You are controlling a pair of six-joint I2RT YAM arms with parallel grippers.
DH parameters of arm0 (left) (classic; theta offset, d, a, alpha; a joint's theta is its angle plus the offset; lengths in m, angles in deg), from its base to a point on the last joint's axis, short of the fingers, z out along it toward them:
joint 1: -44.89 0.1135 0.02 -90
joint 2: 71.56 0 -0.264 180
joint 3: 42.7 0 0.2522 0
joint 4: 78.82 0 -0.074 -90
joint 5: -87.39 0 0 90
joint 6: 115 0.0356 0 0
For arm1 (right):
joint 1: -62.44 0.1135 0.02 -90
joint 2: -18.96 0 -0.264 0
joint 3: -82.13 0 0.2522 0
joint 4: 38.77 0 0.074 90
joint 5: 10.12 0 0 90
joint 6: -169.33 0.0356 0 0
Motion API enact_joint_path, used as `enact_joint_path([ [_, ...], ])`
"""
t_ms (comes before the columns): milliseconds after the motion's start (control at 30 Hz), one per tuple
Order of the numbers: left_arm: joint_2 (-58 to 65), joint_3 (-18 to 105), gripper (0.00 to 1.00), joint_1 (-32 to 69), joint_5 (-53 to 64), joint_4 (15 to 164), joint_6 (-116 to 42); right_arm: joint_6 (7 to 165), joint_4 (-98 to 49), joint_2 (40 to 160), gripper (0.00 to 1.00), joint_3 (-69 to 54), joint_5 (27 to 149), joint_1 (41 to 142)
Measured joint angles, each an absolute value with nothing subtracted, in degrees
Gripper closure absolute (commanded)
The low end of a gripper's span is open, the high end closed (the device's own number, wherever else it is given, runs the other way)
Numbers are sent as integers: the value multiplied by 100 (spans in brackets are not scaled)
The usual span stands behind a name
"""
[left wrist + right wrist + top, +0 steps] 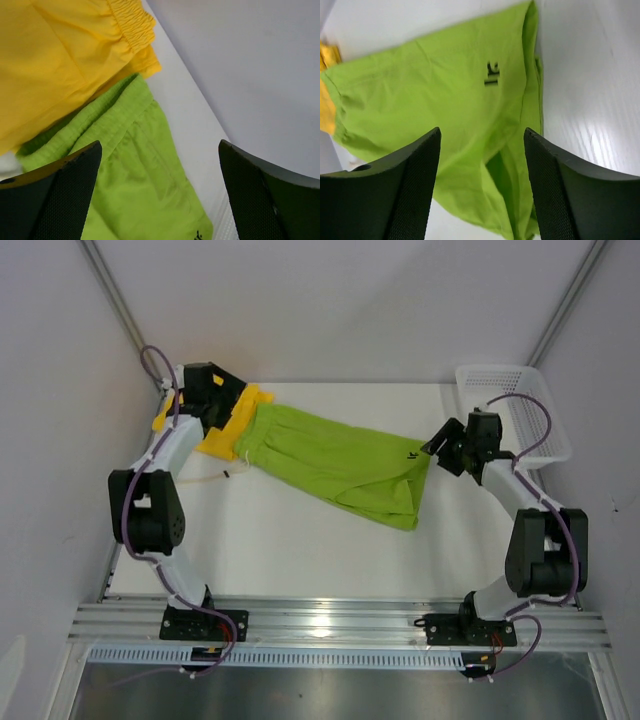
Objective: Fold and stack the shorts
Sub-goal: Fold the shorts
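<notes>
The lime green shorts (335, 462) need to come off the yellow shorts for folding, so my left gripper will grab the waistband's drawstring-side edge (244, 450) on them next.
Lime green shorts (335, 462) lie spread flat across the middle of the table, waistband at the left, a small dark logo (491, 73) near the right hem. Their waistband overlaps yellow shorts (228, 422) lying at the back left. My left gripper (222, 405) hovers over that overlap, open, with nothing between its fingers; its wrist view shows yellow fabric (55, 55) above the green waistband (100, 120). Off the green shorts' right hem, my right gripper (437, 452) is closing, empty, above the cloth (435, 90).
A white mesh basket (515, 410) stands at the back right corner, just behind the right arm. A white drawstring (205, 478) trails onto the table by the left arm. White walls close in on the left, right and back.
</notes>
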State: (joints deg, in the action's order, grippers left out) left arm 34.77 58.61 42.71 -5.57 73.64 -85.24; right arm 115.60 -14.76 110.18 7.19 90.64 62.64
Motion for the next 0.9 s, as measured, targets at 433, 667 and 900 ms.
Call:
enact_joint_path([
  [433,2882,4065,5,4197,-384,7725,-7611,10946,-1131,9868,50,2338,9897,6804],
  [667,3538,4240,6,4132,-345,7773,-7368,10906,-1341,10447,53,2349,10198,6981],
  [900,3807,4275,12,4075,-286,7902,-7261,10913,-1426,10530,100,2463,10439,7152],
])
